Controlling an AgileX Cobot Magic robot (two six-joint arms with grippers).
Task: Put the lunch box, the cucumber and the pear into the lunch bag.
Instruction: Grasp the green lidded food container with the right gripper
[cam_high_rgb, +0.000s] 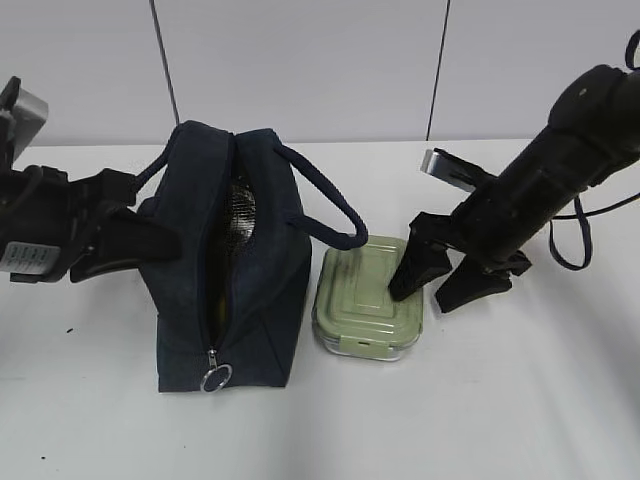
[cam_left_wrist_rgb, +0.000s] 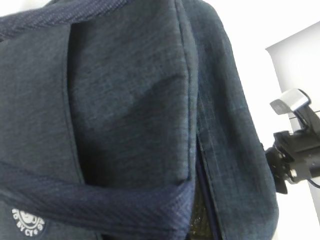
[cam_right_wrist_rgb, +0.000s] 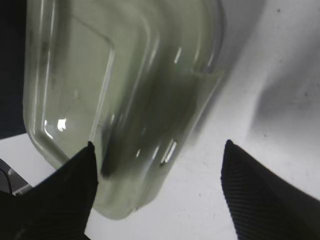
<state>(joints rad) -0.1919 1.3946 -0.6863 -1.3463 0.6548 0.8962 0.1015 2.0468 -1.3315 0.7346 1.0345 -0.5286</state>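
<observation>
The navy bag (cam_high_rgb: 250, 260) stands close against the lunch box, so the robot's right gripper will grab the lunch box next by its side facing away from the bag (cam_high_rgb: 412, 304).
The navy lunch bag (cam_high_rgb: 250, 260) stands upright left of centre with its top zipper open and silvery lining showing; it fills the left wrist view (cam_left_wrist_rgb: 125, 100). The sage-green lunch box (cam_high_rgb: 360, 300) lies flat on the table just right of the bag. My right gripper (cam_high_rgb: 420, 300) is open and low over the box's right end, with one finger over the lid and the other beyond the edge. In the right wrist view the box (cam_right_wrist_rgb: 125, 75) lies between the spread jaws of my right gripper (cam_right_wrist_rgb: 159, 142). My left gripper (cam_high_rgb: 155, 222) is against the bag's left side at its handle; its jaws are hidden. Cucumber and pear are out of view.
The bag's right handle (cam_high_rgb: 335, 215) loops out toward the lunch box. The zipper's ring pull (cam_high_rgb: 216, 378) hangs at the bag's near end. A white table (cam_high_rgb: 500, 400) carries everything, with a grey panelled wall behind. The right arm (cam_left_wrist_rgb: 297, 145) shows in the left wrist view.
</observation>
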